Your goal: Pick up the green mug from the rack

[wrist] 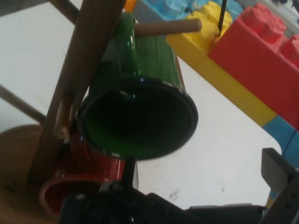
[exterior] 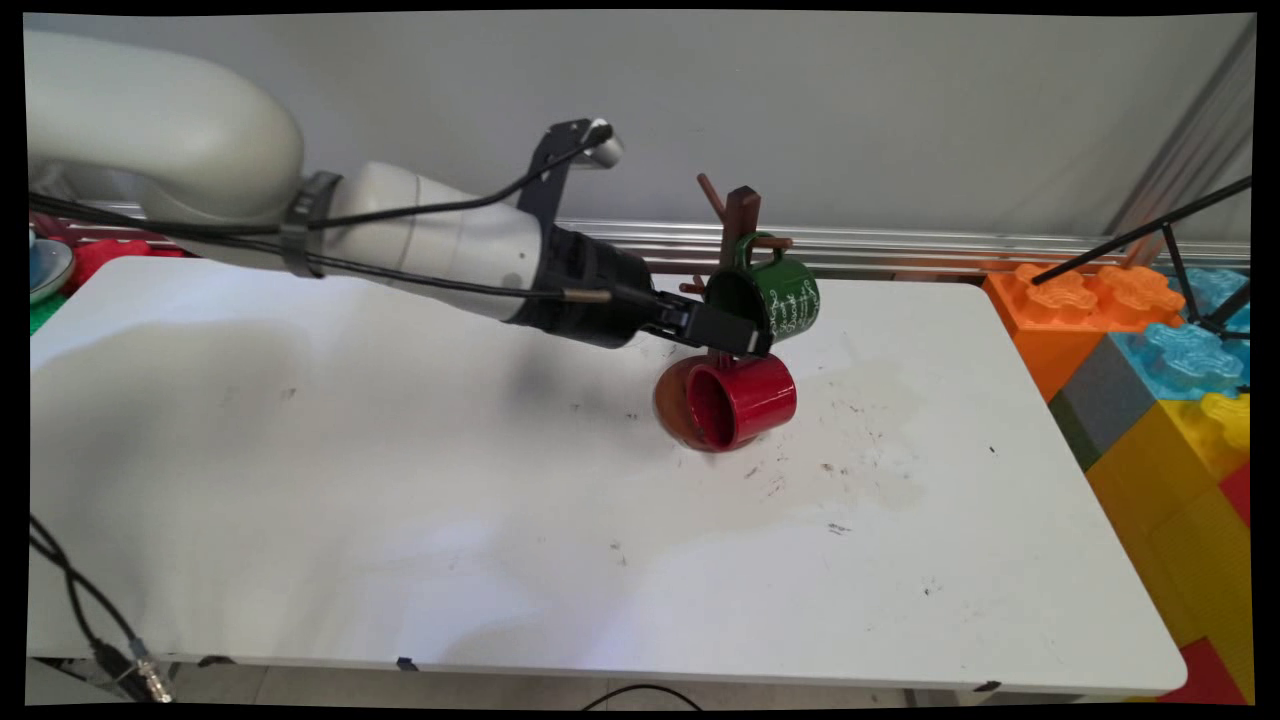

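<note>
I will next grab the green mug by its dark rim (wrist: pixel 149 155) to take it off the mug's wooden peg (wrist: pixel 170 27).
A brown wooden mug tree (exterior: pixel 741 210) stands on a round base (exterior: pixel 672 400) at the back middle of the white table (exterior: pixel 400 520). A green mug (exterior: pixel 785 295) with white lettering hangs by its handle from an upper peg, its mouth turned towards the arm. Below it hangs a red mug (exterior: pixel 745 400). My gripper (exterior: pixel 745 335) reaches in from the left, level with the green mug's lower rim and just above the red mug. In the hand view the green mug (wrist: pixel 140 116) fills the middle, with the red mug (wrist: pixel 88 168) under it beside the post (wrist: pixel 79 70). My gripper (wrist: pixel 201 163) is open and holds nothing.
Large orange, blue, yellow and red building blocks (exterior: pixel 1150 360) are stacked off the table's right side, with a black rod (exterior: pixel 1140 235) slanting above them. A blue dish (exterior: pixel 45 265) and a red block (exterior: pixel 110 250) sit at the far left. Cables (exterior: pixel 90 620) hang at the near left corner.
</note>
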Controlling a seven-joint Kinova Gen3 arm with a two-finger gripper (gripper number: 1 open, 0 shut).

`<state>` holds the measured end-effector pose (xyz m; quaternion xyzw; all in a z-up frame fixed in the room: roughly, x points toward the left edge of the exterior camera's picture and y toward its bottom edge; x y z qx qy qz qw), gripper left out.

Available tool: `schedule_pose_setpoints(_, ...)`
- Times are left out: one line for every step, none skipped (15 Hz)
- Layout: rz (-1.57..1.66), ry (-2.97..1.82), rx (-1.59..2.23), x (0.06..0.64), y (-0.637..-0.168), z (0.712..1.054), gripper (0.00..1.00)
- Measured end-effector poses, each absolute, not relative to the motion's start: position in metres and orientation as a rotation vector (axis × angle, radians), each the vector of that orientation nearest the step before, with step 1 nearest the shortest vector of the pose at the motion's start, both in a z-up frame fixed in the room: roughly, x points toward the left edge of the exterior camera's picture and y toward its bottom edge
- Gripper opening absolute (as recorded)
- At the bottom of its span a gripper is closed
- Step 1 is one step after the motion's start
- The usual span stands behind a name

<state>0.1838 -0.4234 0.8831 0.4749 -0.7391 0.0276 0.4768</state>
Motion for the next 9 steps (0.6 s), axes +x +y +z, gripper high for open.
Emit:
schedule_pose_setpoints(0.073, -1.796, 1.158, 0.181, -0.425, 0.88, 1.0)
schedule_pose_setpoints(0.078, -1.787, 1.156, 0.177, -0.427, 0.876, 1.0)
schedule_pose_setpoints(0.084, -1.774, 1.154, 0.174, -0.429, 0.872, 1.0)
schedule_pose_setpoints(0.089, -1.764, 1.153, 0.171, -0.431, 0.868, 1.0)
schedule_pose_setpoints(0.092, -1.756, 1.149, 0.168, -0.433, 0.866, 1.0)
schedule_pose_setpoints(0.095, -1.749, 1.145, 0.166, -0.434, 0.863, 1.0)
schedule_pose_setpoints(0.1, -1.739, 1.141, 0.164, -0.436, 0.86, 1.0)
schedule_pose_setpoints(0.105, -1.73, 1.137, 0.162, -0.437, 0.858, 1.0)
schedule_pose_setpoints(0.109, -1.721, 1.133, 0.16, -0.439, 0.855, 1.0)
